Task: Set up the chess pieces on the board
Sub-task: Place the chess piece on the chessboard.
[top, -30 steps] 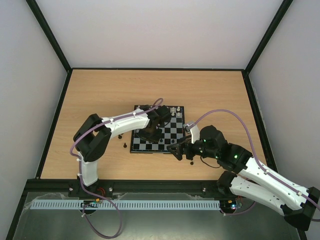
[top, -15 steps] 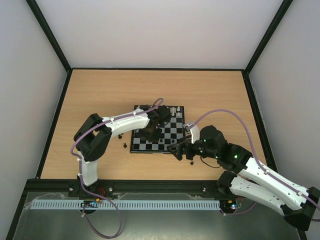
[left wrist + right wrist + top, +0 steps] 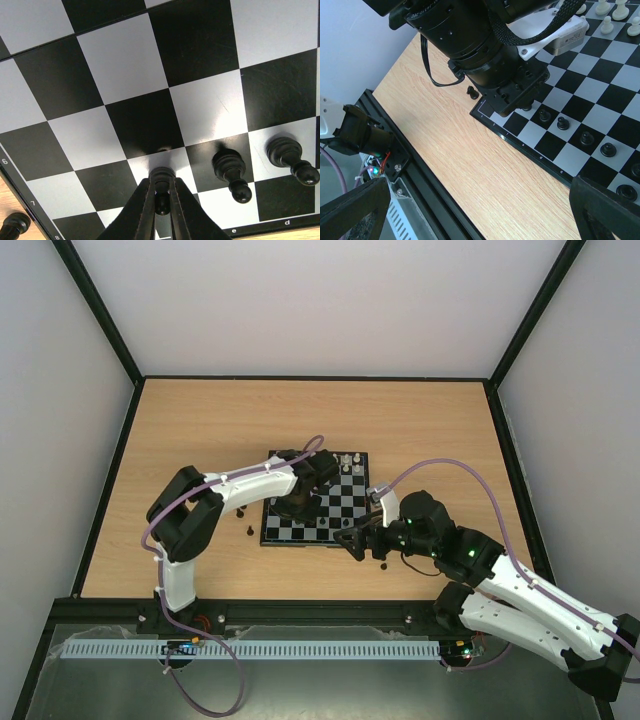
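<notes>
My left gripper opens now, since the base of the black pawn is within the light square and the pawn would stand there.
The board [image 3: 340, 502] lies mid-table. My left gripper [image 3: 300, 506] is down over its near-left part. In the left wrist view it [image 3: 161, 194] is shut on a black pawn [image 3: 162, 176], whose base is at a light square. Two more black pawns [image 3: 229, 167] [image 3: 287, 154] stand to its right in the row by the edge. My right gripper [image 3: 356, 540] hovers at the board's near edge. In the right wrist view it [image 3: 480, 220] is open and empty over bare table. That view shows several black pawns [image 3: 562, 122] in a row and white pieces [image 3: 606, 22] at the far side.
Loose black pieces lie on the table left of the board [image 3: 249, 531] [image 3: 471, 91] and by the right gripper [image 3: 385, 566]. The left arm's wrist [image 3: 485, 45] hangs over the board's left part. A black frame rail [image 3: 395, 150] runs along the table's near edge.
</notes>
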Tool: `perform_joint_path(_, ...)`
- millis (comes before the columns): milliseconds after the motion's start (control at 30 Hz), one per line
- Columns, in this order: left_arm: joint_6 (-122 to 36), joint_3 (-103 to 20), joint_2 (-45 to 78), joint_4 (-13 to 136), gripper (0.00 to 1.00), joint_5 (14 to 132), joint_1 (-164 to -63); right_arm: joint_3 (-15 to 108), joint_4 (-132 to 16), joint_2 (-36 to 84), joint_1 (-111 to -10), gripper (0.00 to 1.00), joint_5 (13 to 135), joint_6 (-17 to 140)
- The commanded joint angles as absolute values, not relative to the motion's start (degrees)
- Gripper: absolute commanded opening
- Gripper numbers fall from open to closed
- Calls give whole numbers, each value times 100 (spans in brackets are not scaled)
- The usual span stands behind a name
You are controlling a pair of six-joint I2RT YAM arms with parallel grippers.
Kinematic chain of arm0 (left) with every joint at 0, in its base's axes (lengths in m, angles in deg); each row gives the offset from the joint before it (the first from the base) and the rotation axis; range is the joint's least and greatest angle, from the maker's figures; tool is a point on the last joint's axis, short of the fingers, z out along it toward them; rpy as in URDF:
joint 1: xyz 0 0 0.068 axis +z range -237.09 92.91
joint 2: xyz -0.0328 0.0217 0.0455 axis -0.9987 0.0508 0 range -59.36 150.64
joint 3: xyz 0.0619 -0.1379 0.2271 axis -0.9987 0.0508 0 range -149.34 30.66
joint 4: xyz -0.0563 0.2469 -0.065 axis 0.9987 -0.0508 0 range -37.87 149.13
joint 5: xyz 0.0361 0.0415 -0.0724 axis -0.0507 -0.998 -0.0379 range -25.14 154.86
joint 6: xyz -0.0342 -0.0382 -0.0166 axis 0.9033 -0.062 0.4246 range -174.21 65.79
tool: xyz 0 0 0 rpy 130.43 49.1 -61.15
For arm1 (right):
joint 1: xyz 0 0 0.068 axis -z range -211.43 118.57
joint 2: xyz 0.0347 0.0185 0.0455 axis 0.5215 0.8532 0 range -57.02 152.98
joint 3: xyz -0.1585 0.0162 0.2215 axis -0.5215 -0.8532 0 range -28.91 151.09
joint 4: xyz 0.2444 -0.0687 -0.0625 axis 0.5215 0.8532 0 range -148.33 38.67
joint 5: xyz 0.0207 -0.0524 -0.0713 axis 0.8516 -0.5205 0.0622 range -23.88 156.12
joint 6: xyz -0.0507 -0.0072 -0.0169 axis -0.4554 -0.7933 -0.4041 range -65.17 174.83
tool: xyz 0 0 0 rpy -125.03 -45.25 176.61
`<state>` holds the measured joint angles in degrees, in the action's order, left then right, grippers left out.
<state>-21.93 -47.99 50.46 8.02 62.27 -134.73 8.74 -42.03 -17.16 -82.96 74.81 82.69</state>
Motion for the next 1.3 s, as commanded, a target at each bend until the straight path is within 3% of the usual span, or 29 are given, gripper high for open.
perform_joint_path(0, -2214, -4704, 5026, 743, 12, 6270, -13440, 888, -4189, -1782, -8332, 99, 7552, 8252)
perform_joint_path(333, -2126, -4871, 4794, 553, 26, 6248, -13438, 888, -4189, -1773, -8331, 99, 7543, 8253)
perform_joint_path(500, -2093, -5011, 4577, 367, 28, 6096, -13443, 893, -4184, -1756, -8333, 99, 7520, 8252)
perform_joint_path(700, -1999, -5022, 3769, 405, 52, 5732, -13443, 916, -4151, -1647, -8329, 99, 7395, 8260)
perform_joint_path(900, -1794, -3887, 2121, 1678, 74, 5637, -13484, 1040, -4019, -1277, -8330, 99, 6946, 8297)
perform_joint_path(1033, -1488, -2981, 1181, 2636, 99, 5435, -13549, 1206, -3850, -848, -8316, 99, 6365, 8363)
perform_joint_path(1267, -1393, -2224, 421, 3469, 100, 5065, -13620, 1493, -3351, -34, -8257, 99, 5163, 8809)
